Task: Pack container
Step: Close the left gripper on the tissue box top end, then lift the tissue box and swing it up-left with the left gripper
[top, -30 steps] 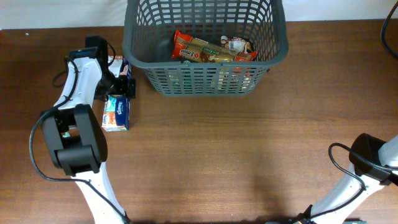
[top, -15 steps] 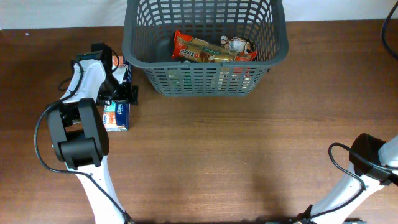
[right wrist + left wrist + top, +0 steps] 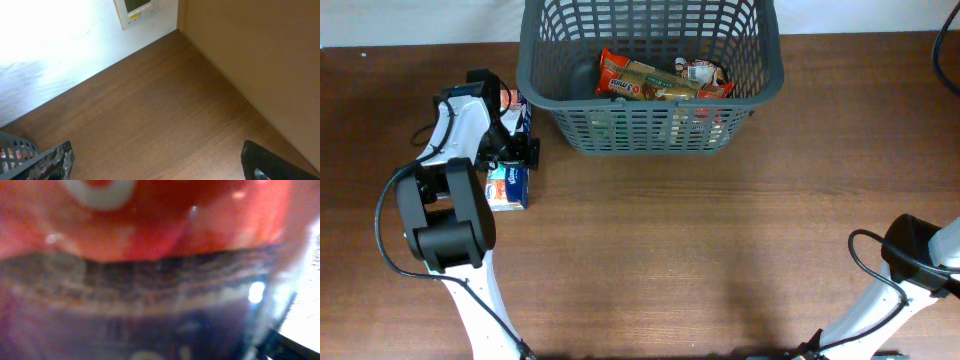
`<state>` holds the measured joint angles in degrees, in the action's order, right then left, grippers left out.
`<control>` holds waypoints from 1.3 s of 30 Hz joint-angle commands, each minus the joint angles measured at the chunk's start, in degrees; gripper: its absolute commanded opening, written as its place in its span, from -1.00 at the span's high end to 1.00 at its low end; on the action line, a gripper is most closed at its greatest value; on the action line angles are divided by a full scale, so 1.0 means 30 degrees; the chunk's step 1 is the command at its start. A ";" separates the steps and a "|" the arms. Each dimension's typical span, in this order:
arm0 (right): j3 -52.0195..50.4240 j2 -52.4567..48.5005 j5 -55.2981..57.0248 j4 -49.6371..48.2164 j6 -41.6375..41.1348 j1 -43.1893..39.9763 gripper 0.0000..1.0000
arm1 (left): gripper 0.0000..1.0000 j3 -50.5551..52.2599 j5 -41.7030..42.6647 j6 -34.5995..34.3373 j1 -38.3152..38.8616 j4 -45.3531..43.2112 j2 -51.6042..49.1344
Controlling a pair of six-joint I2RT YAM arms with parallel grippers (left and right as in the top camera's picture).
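Note:
I need to close my left gripper on the packet now: my fingers are on both long sides of the packet, low down, and its blue end sticks out beyond them.
The container, a large dark grey lattice basket, stands at the back centre with several snack packets inside. My left gripper is down just left of the basket, over a small red, white and blue packet. In the left wrist view a blurred red and dark packet fills the frame and hides most of the fingers. My right gripper is open and empty above bare table, with a corner of the basket at the lower left of its view.
A blue tissue box lies on the table right below the left gripper. The right arm sits at the front right corner. A white wall with a small panel runs along the table's far edge.
The left arm came down closer to the packet beside the basket over the last second. The right arm has not moved.

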<state>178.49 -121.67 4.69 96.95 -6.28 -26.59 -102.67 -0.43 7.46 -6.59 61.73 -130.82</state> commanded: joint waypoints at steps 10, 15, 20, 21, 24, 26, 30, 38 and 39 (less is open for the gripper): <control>-0.0073 -0.0175 0.0102 0.0117 -0.0219 -0.0015 -0.98 | -0.99 -0.0255 -0.0306 -0.0248 -0.0015 0.0073 -0.0197; -0.0073 -0.0175 0.0102 0.0117 -0.0219 -0.0015 -0.98 | -0.97 -0.0255 -0.0306 -0.0248 -0.0015 0.0073 -0.0197; -0.0073 -0.0175 0.0102 0.0117 -0.0219 -0.0015 -0.98 | 0.67 -0.0255 -0.0321 -0.0255 -0.0015 -0.0087 -0.0197; -0.0073 -0.0175 0.0102 0.0117 -0.0219 -0.0015 -0.98 | 0.87 -0.0255 -0.0342 -0.0255 -0.0015 -0.0189 -0.0197; -0.0073 -0.0175 0.0102 0.0117 -0.0226 -0.0015 -0.98 | 0.96 -0.0262 -0.0481 -0.0991 -0.0022 -0.0605 -0.0197; -0.0073 -0.0175 0.0102 0.0117 -0.0219 -0.0015 -0.98 | 0.97 -0.0270 -0.0758 -0.1872 -0.0058 -0.0736 -0.0197; -0.0073 -0.0175 0.0102 0.0117 -0.0226 -0.0015 -0.98 | 0.96 -0.0597 -0.1311 -0.3242 -0.0393 -0.0474 -0.0138; -0.0073 -0.0175 0.0102 0.0117 -0.0219 -0.0015 -0.98 | 0.97 -0.4524 -0.1668 -0.5530 -0.2951 0.1865 0.0517; -0.0073 -0.0175 0.0102 0.0117 -0.0219 -0.0015 -0.98 | 0.96 -0.5399 -0.1654 -0.5748 -0.3330 0.2463 0.0612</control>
<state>178.49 -121.69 4.69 96.95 -6.28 -26.59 -111.28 -3.64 -5.04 -12.27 66.81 -130.52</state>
